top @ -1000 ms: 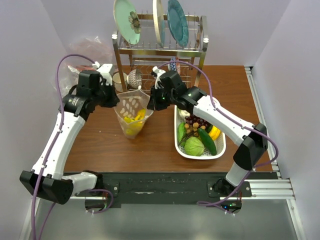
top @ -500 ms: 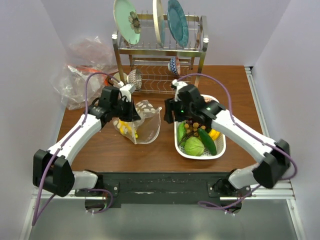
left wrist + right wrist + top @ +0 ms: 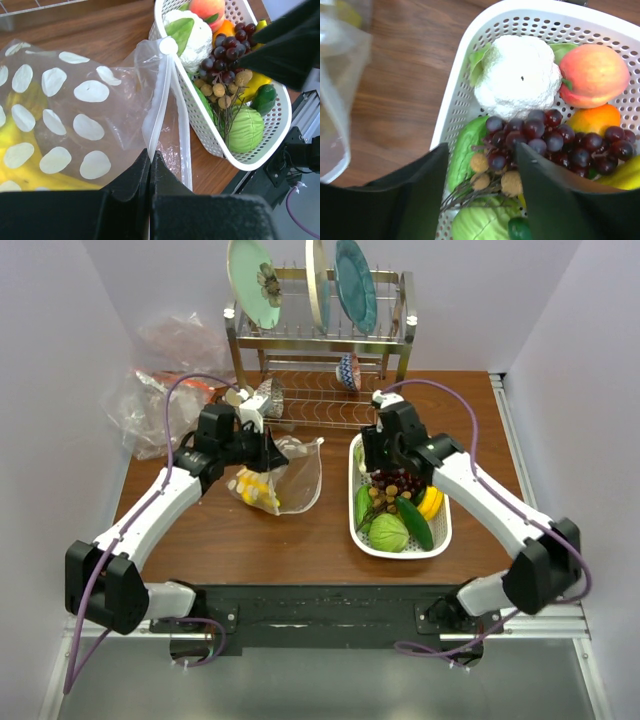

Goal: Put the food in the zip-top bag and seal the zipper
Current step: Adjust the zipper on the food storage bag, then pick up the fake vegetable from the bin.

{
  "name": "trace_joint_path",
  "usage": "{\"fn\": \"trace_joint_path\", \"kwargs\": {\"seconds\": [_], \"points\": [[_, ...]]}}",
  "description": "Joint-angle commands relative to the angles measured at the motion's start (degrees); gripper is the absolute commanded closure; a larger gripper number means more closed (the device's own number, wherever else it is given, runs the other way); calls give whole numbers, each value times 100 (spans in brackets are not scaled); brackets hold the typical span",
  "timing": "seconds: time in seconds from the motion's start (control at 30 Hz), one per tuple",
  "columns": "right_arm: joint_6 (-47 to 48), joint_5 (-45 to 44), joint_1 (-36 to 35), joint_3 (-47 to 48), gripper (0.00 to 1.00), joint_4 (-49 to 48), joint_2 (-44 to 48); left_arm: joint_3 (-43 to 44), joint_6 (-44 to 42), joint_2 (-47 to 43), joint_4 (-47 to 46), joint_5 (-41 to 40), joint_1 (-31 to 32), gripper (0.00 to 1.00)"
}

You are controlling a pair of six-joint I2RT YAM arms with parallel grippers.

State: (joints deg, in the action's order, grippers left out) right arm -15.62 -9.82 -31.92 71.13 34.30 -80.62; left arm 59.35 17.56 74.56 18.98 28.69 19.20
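I should next grab the cauliflower (image 3: 517,75) across its sides with my right gripper, so its free far end can enter the zip-top bag first.
The zip-top bag (image 3: 290,472), clear with white dots (image 3: 65,100), lies slumped on the table with yellow food (image 3: 255,488) inside. My left gripper (image 3: 265,448) is shut on the bag's mouth edge, and the zipper (image 3: 161,100) runs up from its tips (image 3: 150,155). My right gripper (image 3: 385,458) hangs open over the white basket (image 3: 443,532). Between its fingers (image 3: 482,147) I see dark grapes (image 3: 545,135) and tan berries. A white cauliflower (image 3: 517,75), a peach (image 3: 592,75), a green cabbage (image 3: 390,533) and yellow bananas (image 3: 430,503) also lie in the basket.
A metal dish rack (image 3: 320,340) with plates stands at the back, patterned cups (image 3: 268,395) on its lower shelf. A heap of clear plastic with red patches (image 3: 160,390) fills the back left corner. The basket's rim (image 3: 450,105) lies close to the bag's right side.
My right gripper let go of the bag, opened, and swung right over the basket. My left arm brought the bag down from upright to lying on the table.
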Motion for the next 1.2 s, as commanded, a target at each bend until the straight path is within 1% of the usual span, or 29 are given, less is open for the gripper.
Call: {"fn": "trace_joint_path", "kwargs": {"seconds": [0.0,0.03,0.07,0.17,0.27,0.43,0.53,0.57,0.6,0.83,1.1,1.17], "points": [[321,-380,-7,689,35,-99,-629,296,-218,-153,-483,268,-4,100],[375,-415,-7,770,31,-73,-761,287,-262,-170,-509,295,-4,100],[445,-450,-7,857,23,-38,-884,279,-271,-179,-536,295,-4,100],[656,-766,-7,1060,14,6,-1289,235,-315,-223,-589,287,-4,100],[718,-1038,-7,1174,13,32,-1509,261,-315,-232,-606,269,-4,100],[946,-1144,2,1359,13,23,-1877,384,-359,-188,-527,286,-4,100],[1218,-1004,-7,1412,7,94,-2036,428,-385,-170,-466,287,-13,100],[1271,-908,-16,1412,3,120,-2132,428,-376,-179,-474,313,-13,100],[1324,-881,-16,1386,1,120,-2168,419,-359,-170,-483,322,-4,100],[1491,-758,-16,1061,1,-240,-2379,287,-227,-170,-563,401,-4,100],[1474,-995,-16,806,1,-372,-2950,200,-244,-214,-580,418,-4,100],[1430,-1188,-16,744,1,-459,-3030,234,-262,-188,-563,418,-4,100]]}}
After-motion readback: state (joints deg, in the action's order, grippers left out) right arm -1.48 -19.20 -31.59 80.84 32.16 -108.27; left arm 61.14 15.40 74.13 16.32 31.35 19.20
